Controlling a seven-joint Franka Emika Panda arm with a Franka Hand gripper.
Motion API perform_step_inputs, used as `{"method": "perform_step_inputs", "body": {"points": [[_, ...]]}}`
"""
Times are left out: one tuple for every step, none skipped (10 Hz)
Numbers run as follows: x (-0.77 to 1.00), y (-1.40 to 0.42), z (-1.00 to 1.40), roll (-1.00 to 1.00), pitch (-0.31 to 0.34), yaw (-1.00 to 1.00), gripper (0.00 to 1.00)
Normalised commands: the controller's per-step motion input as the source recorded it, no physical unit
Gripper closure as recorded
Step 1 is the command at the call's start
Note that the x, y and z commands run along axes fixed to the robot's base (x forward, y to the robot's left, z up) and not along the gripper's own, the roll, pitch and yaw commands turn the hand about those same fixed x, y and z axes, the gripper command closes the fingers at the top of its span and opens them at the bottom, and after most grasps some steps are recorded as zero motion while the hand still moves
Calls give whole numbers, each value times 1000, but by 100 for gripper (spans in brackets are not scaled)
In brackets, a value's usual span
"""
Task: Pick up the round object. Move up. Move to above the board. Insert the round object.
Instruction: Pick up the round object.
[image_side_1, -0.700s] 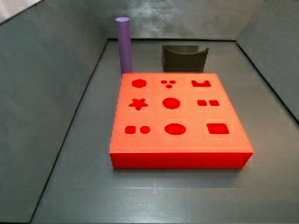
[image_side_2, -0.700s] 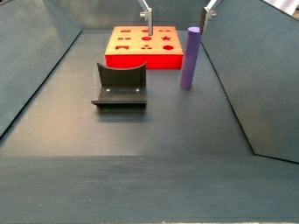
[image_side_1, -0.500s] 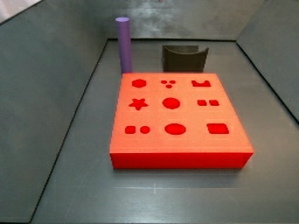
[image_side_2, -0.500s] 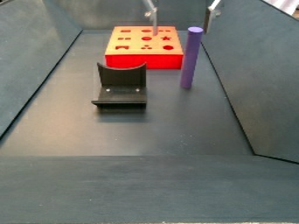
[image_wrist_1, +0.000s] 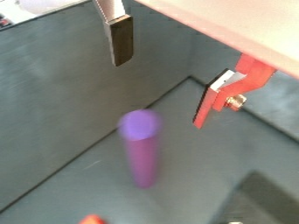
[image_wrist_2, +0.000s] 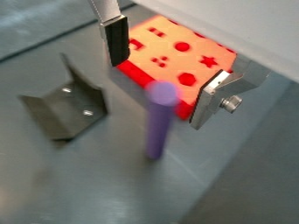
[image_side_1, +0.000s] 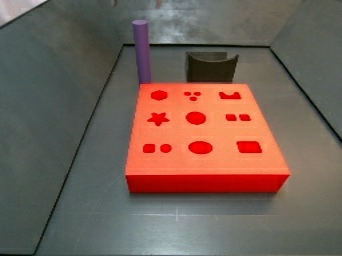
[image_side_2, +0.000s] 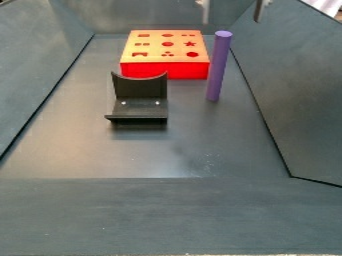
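Observation:
The round object needs its lower end free to insert into the board (image_side_1: 207, 135). My gripper will next grab it by its upper end (image_side_1: 140, 26).
The round object, a tall purple cylinder peg (image_side_1: 140, 50), stands upright on the dark floor beside the far corner of the red board (image_side_1: 207, 135). It also shows in a side view (image_side_2: 219, 65) next to the board (image_side_2: 167, 52). The gripper (image_side_2: 230, 6) is high above the peg, open and empty; only its fingertips show at that picture's top edge. In both wrist views the peg (image_wrist_1: 142, 149) (image_wrist_2: 158, 127) stands below and between the spread fingers, apart from them. The gripper (image_wrist_1: 160, 93) (image_wrist_2: 158, 92) holds nothing. The board (image_wrist_2: 176, 52) lies just beyond the peg.
The dark fixture (image_side_2: 138, 97) stands on the floor near the board, and shows in a side view (image_side_1: 211, 67) and a wrist view (image_wrist_2: 65, 109). Grey sloping walls (image_side_2: 40, 80) close in the floor on the sides.
The gripper's fingertips have moved sideways from over the board's edge to over the peg. The peg, board and fixture have not moved.

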Motion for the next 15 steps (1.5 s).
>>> {"method": "perform_step_inputs", "body": {"points": [[-171, -326, -634, 46, 0, 0, 0], [97, -97, -509, 11, 14, 0, 0], [269, 0, -477, 36, 87, 0, 0], [169, -60, -454, 16, 49, 0, 0], [111, -71, -314, 0, 20, 0, 0], [0, 0, 0, 0, -31, 0, 0], [0, 0, 0, 0, 0, 0, 0], [0, 0, 0, 0, 0, 0, 100], [0, 0, 0, 0, 0, 0, 100], [0, 0, 0, 0, 0, 0, 100], [0, 0, 0, 0, 0, 0, 100], [0, 0, 0, 0, 0, 0, 100], [0, 0, 0, 0, 0, 0, 100], [0, 0, 0, 0, 0, 0, 100], [0, 0, 0, 0, 0, 0, 100]]}}
